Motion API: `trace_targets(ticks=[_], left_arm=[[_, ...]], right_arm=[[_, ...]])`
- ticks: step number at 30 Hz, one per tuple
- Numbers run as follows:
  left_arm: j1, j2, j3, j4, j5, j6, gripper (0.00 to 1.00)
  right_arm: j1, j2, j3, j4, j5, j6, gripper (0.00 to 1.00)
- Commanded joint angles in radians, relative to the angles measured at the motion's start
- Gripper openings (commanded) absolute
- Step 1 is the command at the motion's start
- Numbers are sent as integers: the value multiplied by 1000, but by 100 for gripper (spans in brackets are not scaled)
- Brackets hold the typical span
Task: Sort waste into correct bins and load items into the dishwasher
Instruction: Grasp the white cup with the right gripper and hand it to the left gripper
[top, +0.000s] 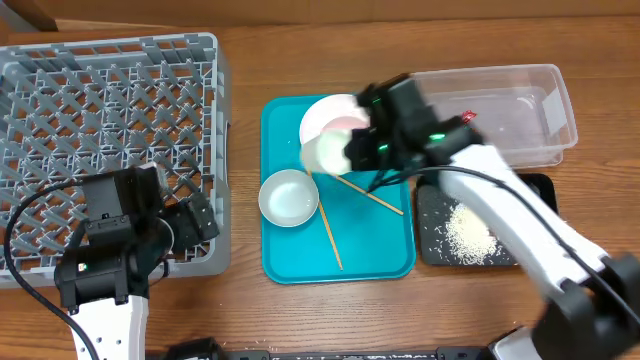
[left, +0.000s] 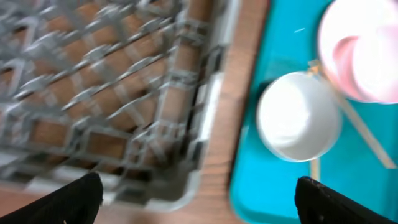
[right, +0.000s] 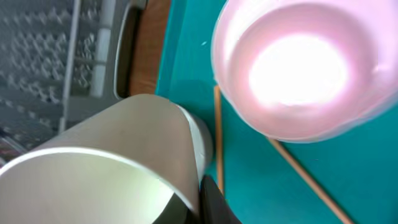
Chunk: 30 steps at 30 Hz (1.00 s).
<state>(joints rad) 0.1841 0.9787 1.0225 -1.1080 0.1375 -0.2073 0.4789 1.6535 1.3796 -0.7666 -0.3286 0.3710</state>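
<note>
The small white cup has to go rim-first into the dish rack (top: 110, 60), so my left gripper will next grab the cup across its outer side and leave the cup's rim free.
My right gripper (top: 352, 150) is shut on the rim of a small white cup (top: 325, 153) and holds it above the teal tray, beside the pink bowl (top: 335, 115). In the right wrist view the cup (right: 106, 174) fills the lower left, with one finger (right: 208, 196) against its wall. A white bowl (top: 289, 197) (right: 305, 68) (left: 298, 118) and two wooden chopsticks (top: 330, 230) (right: 217, 143) lie on the tray. My left gripper (top: 198, 225) (left: 199, 199) is open and empty over the front right corner of the grey dish rack (top: 110, 60) (left: 205, 118). The red wrapper (top: 468, 117) lies in the clear tub (top: 555, 110). Rice (top: 468, 235) lies in the black tray (top: 430, 205).
The teal tray (top: 385, 250) (left: 261, 180) (right: 348, 180) sits between the rack and the two bins. A strip of bare wooden table (top: 245, 180) separates the rack from the tray. The right arm (top: 520, 220) crosses over the black tray.
</note>
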Motion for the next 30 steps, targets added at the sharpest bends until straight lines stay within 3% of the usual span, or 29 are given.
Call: trace_targets(ticks=[1,6,14,20,25,30], left_arm=[[-17,10,25,72,272,6,100],[-129,80,25,283,635,21,100],[-321,187,25,618,984,20,100],[-365,191,25,741,1099,16,95],[-368,191,25,754,1115,-5,88],[-368,191,25,754,1117,-19,87]], right_arm=[[-92,-68,26,-88,-137,-9,4],[-130,-67,15,-132,-568,-91,4],[-130,-67,15,-79,-935,-91,4],[-130,-67,15,-56,-995,-86,4],[-130,-67,15,-45,-1001,-86,4],[-130,-67,15,8,-1002,-52,4]])
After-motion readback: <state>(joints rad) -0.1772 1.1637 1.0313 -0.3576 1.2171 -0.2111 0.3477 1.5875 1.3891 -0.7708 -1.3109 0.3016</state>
